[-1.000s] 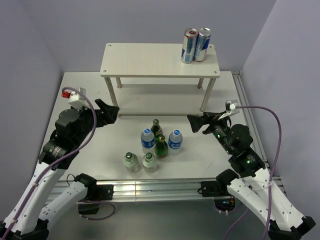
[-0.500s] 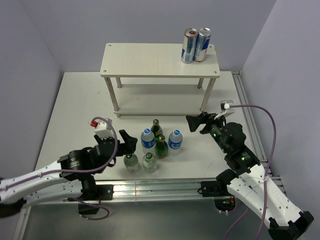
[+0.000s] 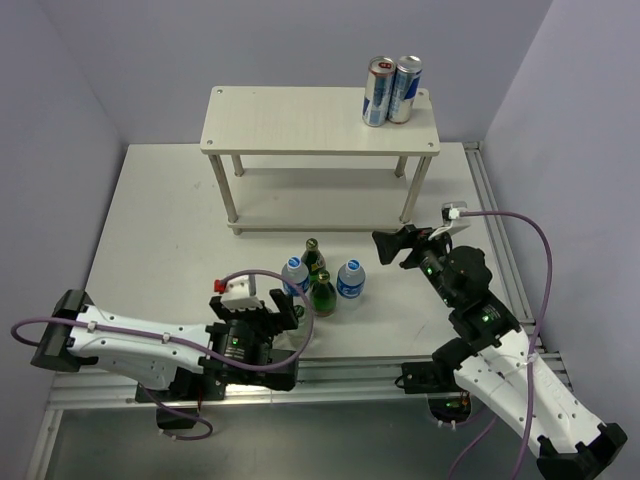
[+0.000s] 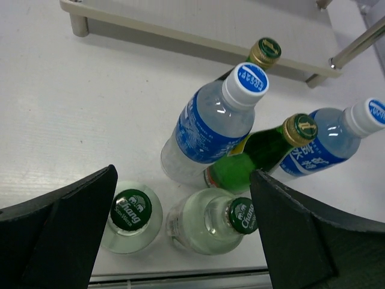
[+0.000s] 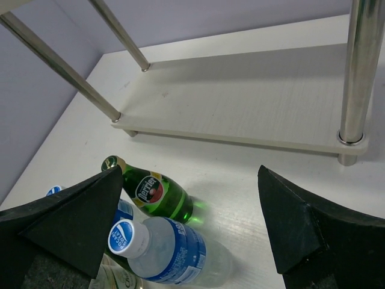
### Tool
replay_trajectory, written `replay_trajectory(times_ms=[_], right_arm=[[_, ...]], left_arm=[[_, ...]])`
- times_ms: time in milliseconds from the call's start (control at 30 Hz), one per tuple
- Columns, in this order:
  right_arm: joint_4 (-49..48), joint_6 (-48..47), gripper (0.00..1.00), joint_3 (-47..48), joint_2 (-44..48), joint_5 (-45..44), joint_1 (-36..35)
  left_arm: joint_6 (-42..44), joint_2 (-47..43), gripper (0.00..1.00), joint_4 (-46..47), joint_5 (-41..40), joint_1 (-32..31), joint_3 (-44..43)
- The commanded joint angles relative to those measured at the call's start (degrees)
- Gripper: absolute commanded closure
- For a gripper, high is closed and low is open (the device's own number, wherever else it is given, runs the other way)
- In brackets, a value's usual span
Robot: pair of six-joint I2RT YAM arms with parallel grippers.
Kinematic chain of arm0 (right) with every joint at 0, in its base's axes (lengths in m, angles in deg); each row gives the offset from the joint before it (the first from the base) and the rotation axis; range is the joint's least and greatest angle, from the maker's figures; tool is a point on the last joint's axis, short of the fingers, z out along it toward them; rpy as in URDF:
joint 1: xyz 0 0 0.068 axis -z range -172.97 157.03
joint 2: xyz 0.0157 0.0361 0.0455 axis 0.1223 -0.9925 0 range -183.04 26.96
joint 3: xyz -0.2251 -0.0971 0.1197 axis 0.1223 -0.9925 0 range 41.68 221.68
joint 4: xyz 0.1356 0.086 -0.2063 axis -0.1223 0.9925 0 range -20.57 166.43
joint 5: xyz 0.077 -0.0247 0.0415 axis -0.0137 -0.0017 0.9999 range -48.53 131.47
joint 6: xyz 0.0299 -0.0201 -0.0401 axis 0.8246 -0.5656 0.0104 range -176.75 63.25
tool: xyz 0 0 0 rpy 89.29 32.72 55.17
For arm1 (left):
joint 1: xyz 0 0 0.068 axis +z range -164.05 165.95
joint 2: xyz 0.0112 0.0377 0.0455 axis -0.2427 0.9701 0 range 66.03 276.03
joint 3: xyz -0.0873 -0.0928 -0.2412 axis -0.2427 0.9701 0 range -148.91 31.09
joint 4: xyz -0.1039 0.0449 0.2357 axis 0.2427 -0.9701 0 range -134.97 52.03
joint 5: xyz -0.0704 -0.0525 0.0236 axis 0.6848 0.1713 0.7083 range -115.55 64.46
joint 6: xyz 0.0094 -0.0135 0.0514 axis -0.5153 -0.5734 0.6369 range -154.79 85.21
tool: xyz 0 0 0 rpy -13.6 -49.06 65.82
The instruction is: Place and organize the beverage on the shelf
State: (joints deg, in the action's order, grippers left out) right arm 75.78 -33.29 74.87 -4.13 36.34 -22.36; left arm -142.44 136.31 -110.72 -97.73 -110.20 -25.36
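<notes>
My left gripper will leave the clear bottles standing if it lifts now, because its fingers are wide open over both green caps.
The cream two-tier shelf (image 3: 300, 120) stands at the back with two tall cans (image 3: 392, 90) on the right end of its top. Several bottles stand in a cluster in front of it. There are two blue-labelled water bottles (image 3: 294, 277) (image 3: 351, 280) and two green bottles (image 3: 312, 254) (image 3: 322, 293). Two clear green-capped bottles (image 4: 131, 212) (image 4: 218, 220) show in the left wrist view. My left gripper (image 3: 285, 313) is open above those two clear bottles (image 4: 183, 180), holding nothing. My right gripper (image 3: 386, 247) is open and empty, right of the cluster (image 5: 189, 174).
The shelf's lower board (image 5: 252, 102) lies just behind the cluster, with a metal leg (image 5: 355, 78) at its right corner. The table's near edge rail (image 3: 330, 370) runs right beside the clear bottles. Grey walls close in on three sides.
My left arm has swung from the left side of the table down to the near edge, its open gripper now over the two clear bottles. The right gripper has barely moved.
</notes>
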Motion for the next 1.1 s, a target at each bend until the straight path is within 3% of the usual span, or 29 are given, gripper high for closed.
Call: replay_trajectory(times_ms=[0,433,733,933,1067], right_arm=[[-2.6,-0.5,0.00,-0.6,-0.5,-0.1,-0.4],[-2.8,-0.3,0.00,-0.8,-1.7,-0.1,-0.4],[-2.7,-0.1,0.00,-1.2,-0.9,-0.7,-0.5],[-2.2,0.0,0.00,-1.2,-0.8,-1.5,-0.4],[-2.1,0.2,0.00,-1.2,-0.7,-1.7,-0.4]], left_arm=[[-7.0,-2.9,0.01,-5.8,-3.8,-0.5,1.3],[-14.6,-1.0,0.03,-5.8,-1.7,-1.0,7.1],[-18.8,0.6,0.17,-5.9,-0.9,-1.0,9.9],[-20.0,4.7,0.21,-6.0,0.4,-1.0,9.2],[-20.8,4.9,0.35,-6.0,0.9,-0.5,10.4]])
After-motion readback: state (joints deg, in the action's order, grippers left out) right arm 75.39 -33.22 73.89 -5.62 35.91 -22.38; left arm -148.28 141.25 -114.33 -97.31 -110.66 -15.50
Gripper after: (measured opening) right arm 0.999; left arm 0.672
